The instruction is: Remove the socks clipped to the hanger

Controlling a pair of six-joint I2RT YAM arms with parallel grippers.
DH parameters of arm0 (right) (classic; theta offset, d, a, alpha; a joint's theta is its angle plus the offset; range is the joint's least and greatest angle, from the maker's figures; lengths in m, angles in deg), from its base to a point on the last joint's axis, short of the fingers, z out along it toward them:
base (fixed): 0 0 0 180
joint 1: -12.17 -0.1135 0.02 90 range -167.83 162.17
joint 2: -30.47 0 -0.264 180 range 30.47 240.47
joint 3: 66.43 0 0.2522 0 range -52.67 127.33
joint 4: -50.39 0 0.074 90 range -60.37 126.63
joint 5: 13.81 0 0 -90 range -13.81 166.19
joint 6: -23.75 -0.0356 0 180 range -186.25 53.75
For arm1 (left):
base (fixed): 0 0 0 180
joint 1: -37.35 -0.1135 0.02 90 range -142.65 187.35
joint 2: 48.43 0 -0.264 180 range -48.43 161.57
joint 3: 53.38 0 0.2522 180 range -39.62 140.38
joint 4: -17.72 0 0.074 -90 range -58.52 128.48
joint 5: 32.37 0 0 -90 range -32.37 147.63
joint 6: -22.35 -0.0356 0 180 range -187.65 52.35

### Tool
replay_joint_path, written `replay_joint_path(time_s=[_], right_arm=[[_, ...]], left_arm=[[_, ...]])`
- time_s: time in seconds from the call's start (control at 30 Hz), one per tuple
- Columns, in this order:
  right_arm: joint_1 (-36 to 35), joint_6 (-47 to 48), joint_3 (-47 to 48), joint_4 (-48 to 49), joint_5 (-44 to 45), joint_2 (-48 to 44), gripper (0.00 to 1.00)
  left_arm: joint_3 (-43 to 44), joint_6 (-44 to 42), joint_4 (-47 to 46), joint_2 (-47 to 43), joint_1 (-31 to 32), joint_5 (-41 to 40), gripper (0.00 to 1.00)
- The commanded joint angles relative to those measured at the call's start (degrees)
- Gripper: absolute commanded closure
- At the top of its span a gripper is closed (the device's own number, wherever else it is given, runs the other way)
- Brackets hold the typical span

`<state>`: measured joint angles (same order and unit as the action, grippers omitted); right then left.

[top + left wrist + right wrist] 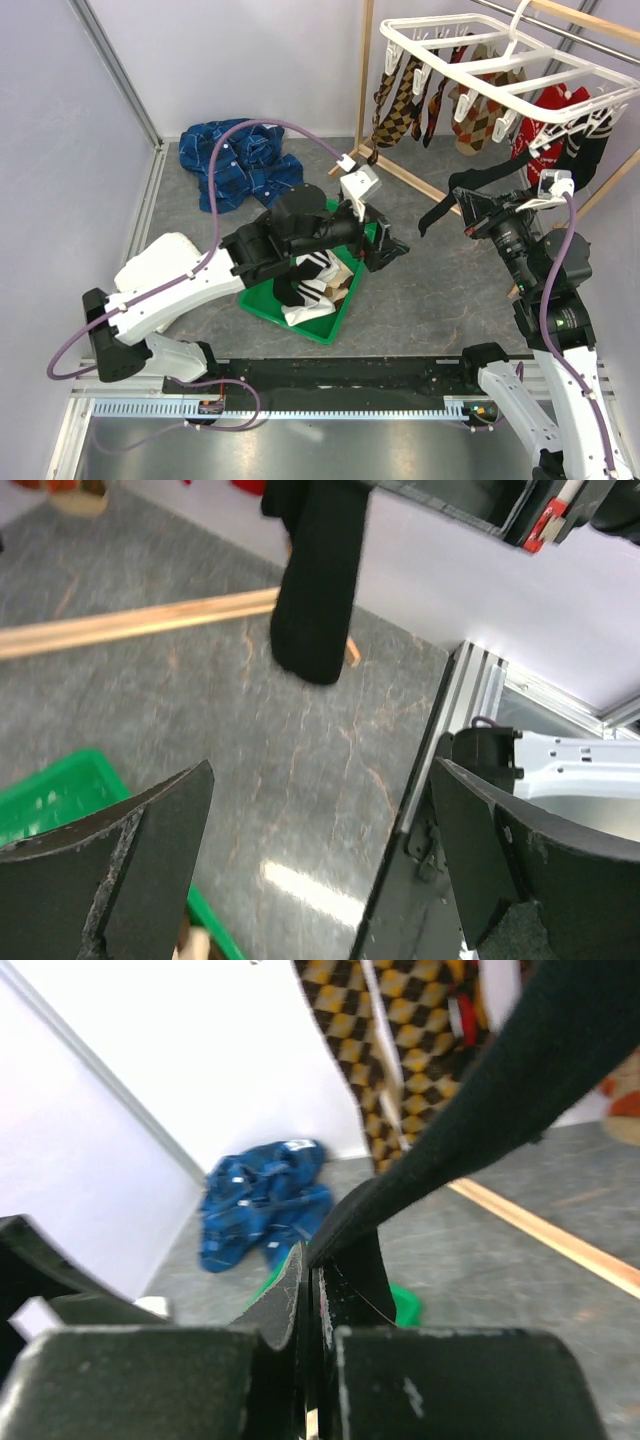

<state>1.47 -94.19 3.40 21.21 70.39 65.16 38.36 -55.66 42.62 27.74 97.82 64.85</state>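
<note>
The black sock should next be grabbed by its dangling loose end [435,213] with my left gripper, so its clipped end stays free for removal from the hanger [500,70].
The white grid hanger [500,70] hangs at the upper right with brown argyle socks [400,100], tan ones [475,120], red ones [545,115] and a black one [592,150] clipped under it. My right gripper [472,205] [312,1260] is shut on a black sock [440,212] [500,1080]. The sock's far end runs out of the right wrist view. The same black sock [315,590] dangles ahead of my left gripper [320,780] [385,245]. That gripper stands open and empty over the right edge of the green bin [330,325].
The green bin [60,790] holds several loose socks [315,285]. A blue checked cloth [240,160] [260,1205] lies at the back left. The wooden stand's floor bar [420,180] [150,620] crosses under the hanger. White walls close in the left and the back.
</note>
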Motion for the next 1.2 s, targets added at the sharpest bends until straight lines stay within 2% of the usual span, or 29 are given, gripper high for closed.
replay_joint_path(time_s=[0.0, 0.23, 0.37, 0.43, 0.47, 0.5, 0.53, 0.57, 0.6, 0.63, 0.67, 0.77, 0.9, 0.97, 1.17], right_arm=[[0.1, -5.7, 1.3, 6.5, -5.0, 0.5, 1.0], [0.1, -8.8, 1.1, 7.8, -6.9, 0.5, 1.0], [0.1, -10.2, 0.4, 7.6, -6.8, -0.4, 1.0], [0.1, -10.4, -0.2, 7.7, -5.7, -1.1, 1.0], [0.2, -10.2, -0.5, 7.3, -5.2, -1.2, 1.0], [0.1, -9.9, -0.6, 6.9, -4.8, -1.3, 1.0], [0.1, -9.8, -0.4, 4.6, -3.5, -1.3, 1.0], [0.1, -9.5, 0.3, 2.5, -2.6, -1.2, 0.92], [0.2, -8.5, 1.2, 0.0, -1.5, -1.0, 0.87], [0.2, -8.1, 2.3, -5.4, -0.1, -0.5, 0.82], [0.2, -7.9, 4.4, -7.8, 2.5, -0.2, 0.73], [0.1, -7.0, 10.4, -15.1, 7.1, 1.1, 0.6], [0.1, -5.6, 17.8, -23.9, 15.1, 1.4, 0.56], [0.1, -3.4, 21.6, -26.0, 21.2, 0.9, 0.56], [0.0, 1.2, 33.7, -31.7, 31.7, 4.5, 0.53]], left_arm=[[5.7, -6.5, -7.8, 3.8, 1.6, 0.9, 0.03], [11.8, -9.3, -9.8, 12.0, 2.5, -3.4, 0.02], [15.0, -9.9, -9.8, 16.0, 2.5, -3.4, 0.09], [16.2, -9.7, -9.9, 17.6, 2.7, -3.4, 0.31], [16.5, -9.1, -9.9, 18.0, 2.8, -4.1, 0.45], [16.6, -8.5, -9.6, 18.2, 2.8, -4.9, 0.7], [16.6, -8.0, -9.4, 18.4, 2.8, -5.6, 0.8], [16.3, -7.3, -9.2, 18.4, 2.9, -5.9, 0.92], [16.2, -6.7, -8.9, 18.3, 2.8, -6.3, 0.98], [15.1, -6.3, -8.9, 18.1, 2.8, -6.8, 0.98], [14.6, -6.1, -9.1, 17.9, 2.8, -6.8, 0.98], [13.3, -6.4, -9.1, 17.8, 2.9, -9.1, 0.98], [12.3, -6.2, -9.5, 17.4, 2.8, -10.8, 0.98], [12.1, -6.6, -9.5, 17.3, 2.9, -12.3, 0.98], [9.1, -6.5, -10.9, 16.2, 3.3, -14.0, 0.98]])
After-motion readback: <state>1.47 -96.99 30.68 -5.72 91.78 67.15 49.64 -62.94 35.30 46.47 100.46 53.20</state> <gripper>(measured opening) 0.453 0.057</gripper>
